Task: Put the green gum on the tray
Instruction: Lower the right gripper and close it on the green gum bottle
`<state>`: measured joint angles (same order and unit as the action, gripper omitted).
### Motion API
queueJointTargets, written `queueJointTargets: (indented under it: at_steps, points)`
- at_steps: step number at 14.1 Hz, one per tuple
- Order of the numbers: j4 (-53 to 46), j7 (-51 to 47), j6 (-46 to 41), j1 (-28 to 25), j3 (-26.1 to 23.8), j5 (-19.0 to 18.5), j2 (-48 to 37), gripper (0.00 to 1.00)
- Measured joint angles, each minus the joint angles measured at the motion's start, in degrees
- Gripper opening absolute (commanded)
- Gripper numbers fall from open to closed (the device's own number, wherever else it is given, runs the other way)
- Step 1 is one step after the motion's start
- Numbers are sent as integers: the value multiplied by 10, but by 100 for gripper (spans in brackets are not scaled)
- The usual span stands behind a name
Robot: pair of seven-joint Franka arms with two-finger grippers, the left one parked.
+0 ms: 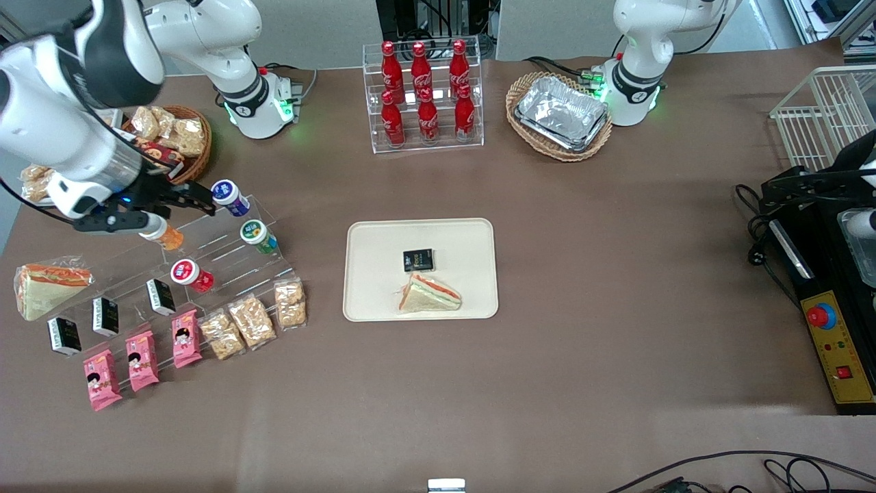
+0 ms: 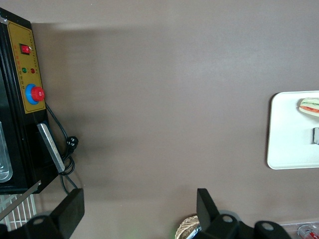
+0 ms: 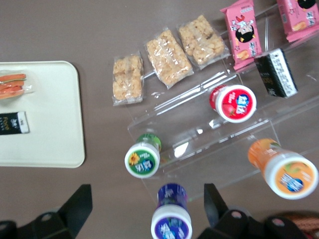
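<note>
My right gripper grabs the green gum bottle by its white-rimmed lid next, to put the bottle on the cream tray.
The green gum is a small green bottle with a white-rimmed lid, lying on a clear stepped stand. It also shows in the right wrist view. The cream tray lies mid-table with a wrapped sandwich and a black packet on it; it also shows in the right wrist view and the left wrist view. My right gripper hovers open and empty over the stand's top step, beside the blue-lidded bottle and farther from the front camera than the green gum.
An orange bottle and a red-lidded bottle share the stand with black packets, pink packets and snack bags. A cola bottle rack and a basket of foil trays stand farther back. A snack basket is near the working arm.
</note>
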<state>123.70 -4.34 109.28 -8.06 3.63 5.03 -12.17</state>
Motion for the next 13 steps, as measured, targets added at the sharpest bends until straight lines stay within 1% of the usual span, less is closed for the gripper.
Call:
queueJointTargets:
  at_steps: [3, 7, 13]
  points:
    - [55, 0, 68, -6, -6, 0, 1, 100]
    - [119, -1, 133, -29, -7, 0, 6, 100]
    - [181, -1, 237, -55, -8, 0, 49, 100]
